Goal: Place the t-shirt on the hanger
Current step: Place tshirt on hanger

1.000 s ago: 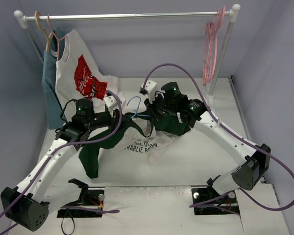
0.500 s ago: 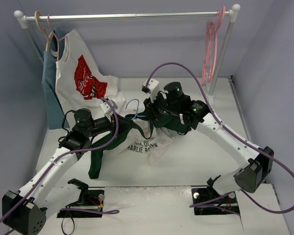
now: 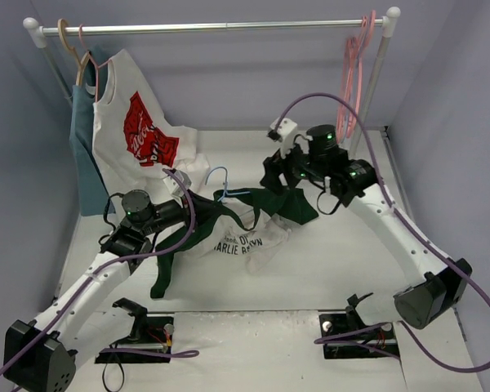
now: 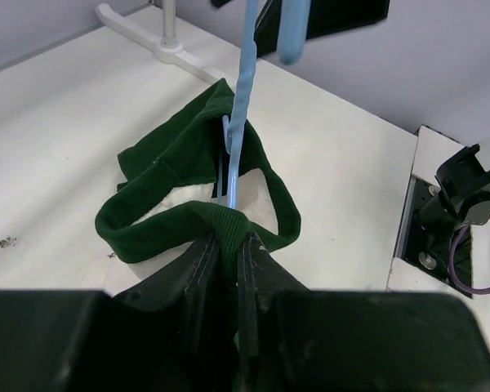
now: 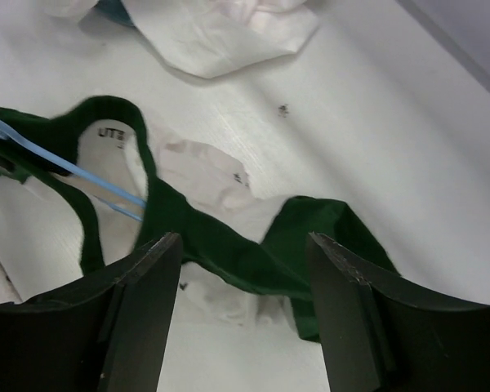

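The t-shirt's other green sleeve [image 3: 269, 199] [image 5: 240, 260] should be grabbed next by my right gripper beside the collar to help lift the shirt and hanger to the rod, leaving the hook free.
The t-shirt [image 3: 237, 241] lies crumpled mid-table, white chest with black text up, one dark green sleeve [image 3: 159, 265] trailing toward the near left. My left gripper [image 3: 184, 202] is shut on its green collar [image 4: 226, 224]. The light blue hanger [image 4: 241, 98] rises out of the collar opening just ahead of the jaws, and its hook [image 3: 220, 174] pokes up beyond the shirt. My right gripper [image 3: 282, 175] hangs open above the other green sleeve [image 5: 229, 249], its fingers [image 5: 147, 302] clear of the cloth with nothing between them.
A clothes rail [image 3: 212, 27] spans the back. A white shirt with a red graphic [image 3: 139, 131], a blue-grey garment [image 3: 83, 155] and a tan hanger [image 3: 82, 69] hang at its left end, pink hangers [image 3: 351, 73] at its right. That white shirt's hem [image 5: 220, 33] rests on the table.
My right gripper has opened, let go of the green sleeve and risen back toward the far right. My left arm has sunk slightly, still gripping the collar.
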### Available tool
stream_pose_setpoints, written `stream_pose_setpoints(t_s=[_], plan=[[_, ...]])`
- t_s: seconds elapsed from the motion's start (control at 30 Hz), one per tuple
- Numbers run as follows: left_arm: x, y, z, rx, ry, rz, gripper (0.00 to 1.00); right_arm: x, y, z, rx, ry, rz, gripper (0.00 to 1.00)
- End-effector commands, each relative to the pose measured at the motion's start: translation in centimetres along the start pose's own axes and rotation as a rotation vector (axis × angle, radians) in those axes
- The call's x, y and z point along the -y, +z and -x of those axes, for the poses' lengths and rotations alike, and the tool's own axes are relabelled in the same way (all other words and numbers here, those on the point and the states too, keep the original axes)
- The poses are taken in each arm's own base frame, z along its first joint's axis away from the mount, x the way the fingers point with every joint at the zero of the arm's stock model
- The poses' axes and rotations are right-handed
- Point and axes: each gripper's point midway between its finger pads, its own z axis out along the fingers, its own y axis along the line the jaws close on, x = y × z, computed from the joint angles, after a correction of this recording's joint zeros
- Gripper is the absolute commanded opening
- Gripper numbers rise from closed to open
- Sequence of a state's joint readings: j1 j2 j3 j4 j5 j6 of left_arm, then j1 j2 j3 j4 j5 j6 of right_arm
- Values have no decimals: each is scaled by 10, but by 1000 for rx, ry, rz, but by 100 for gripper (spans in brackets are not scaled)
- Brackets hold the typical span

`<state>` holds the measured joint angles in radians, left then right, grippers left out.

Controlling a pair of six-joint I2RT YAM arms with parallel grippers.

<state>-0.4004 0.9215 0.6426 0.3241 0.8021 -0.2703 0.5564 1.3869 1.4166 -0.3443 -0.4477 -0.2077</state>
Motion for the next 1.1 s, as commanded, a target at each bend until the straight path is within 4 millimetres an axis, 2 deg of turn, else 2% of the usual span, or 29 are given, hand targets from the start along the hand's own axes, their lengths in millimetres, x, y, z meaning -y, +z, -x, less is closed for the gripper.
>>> stream_pose_setpoints(t_s=[0.0,0.2,0.43,0.57,0.77,0.9,1.07], plan=[[15,-3,53,150,129,-41,0,1,-42,23,92,-109,26,62],[25,-5,56,137,133,-76,0,3,-38,-11,43,-203,99,63],[32,-8,59,114,142,-106,0,17,-13,-39,-50,-315,138,63],[34,-8,60,108,144,-117,0,15,-1,-40,-56,-346,209,63],[39,-8,63,99,151,-139,0,4,9,-58,-94,-338,322,61],[43,-6,60,70,138,-181,0,-2,11,-56,-47,-357,346,58],[41,-5,57,39,144,-179,0,-11,9,-48,1,-370,387,39]])
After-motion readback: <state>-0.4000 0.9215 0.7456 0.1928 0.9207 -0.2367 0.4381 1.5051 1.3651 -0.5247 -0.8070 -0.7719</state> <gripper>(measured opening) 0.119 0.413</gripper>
